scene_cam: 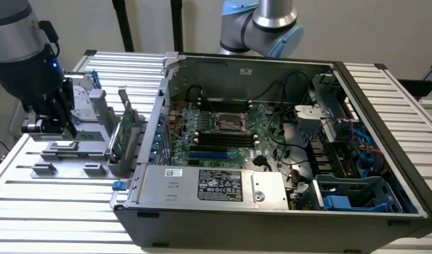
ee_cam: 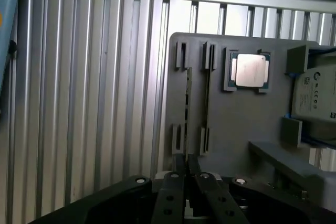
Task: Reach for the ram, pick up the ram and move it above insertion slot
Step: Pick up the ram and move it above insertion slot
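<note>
I should keep holding the ram with my gripper by its top long edge (ee_cam: 187,114), so the ram's contacts stay free for the insertion slot.
The ram (ee_cam: 187,98) is a thin dark-green stick held on edge in my gripper over the grey parts holder (ee_cam: 231,124). My gripper (ee_cam: 185,161) hangs just above the holder, and its two black fingers (ee_cam: 170,192) are closed on the ram's top long edge. In the exterior view my gripper (scene_cam: 52,129) is low over the holder (scene_cam: 68,159) at the exterior view's left, outside the computer case. The black memory slots (scene_cam: 223,138) lie on the motherboard inside the case.
A taller green expansion card (scene_cam: 123,132) and a silver hard drive (scene_cam: 80,100) stand on the holder beside me. A processor chip (ee_cam: 250,70) lies in its pocket. The open case wall (scene_cam: 156,132) rises between holder and motherboard. The base and shoulder of my own arm (scene_cam: 262,26) stand behind the case.
</note>
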### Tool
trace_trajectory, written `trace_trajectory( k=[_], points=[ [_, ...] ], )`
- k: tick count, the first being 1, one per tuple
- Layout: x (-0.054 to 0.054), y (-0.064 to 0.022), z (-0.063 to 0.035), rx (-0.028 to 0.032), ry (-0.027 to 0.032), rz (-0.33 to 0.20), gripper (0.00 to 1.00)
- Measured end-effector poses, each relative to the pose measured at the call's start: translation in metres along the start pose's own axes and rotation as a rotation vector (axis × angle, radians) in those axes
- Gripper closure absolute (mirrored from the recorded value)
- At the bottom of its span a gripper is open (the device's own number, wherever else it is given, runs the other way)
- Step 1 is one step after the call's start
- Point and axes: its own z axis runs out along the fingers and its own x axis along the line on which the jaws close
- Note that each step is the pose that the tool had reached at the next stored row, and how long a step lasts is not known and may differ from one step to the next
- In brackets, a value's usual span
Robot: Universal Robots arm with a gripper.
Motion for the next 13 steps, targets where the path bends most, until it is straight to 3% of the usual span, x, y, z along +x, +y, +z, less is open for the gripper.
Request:
trace_trajectory(
  k=[13],
  points=[
    [0.002, -0.0577, -0.0609, -0.0076, -0.0096, 0.0, 0.86]
  ],
)
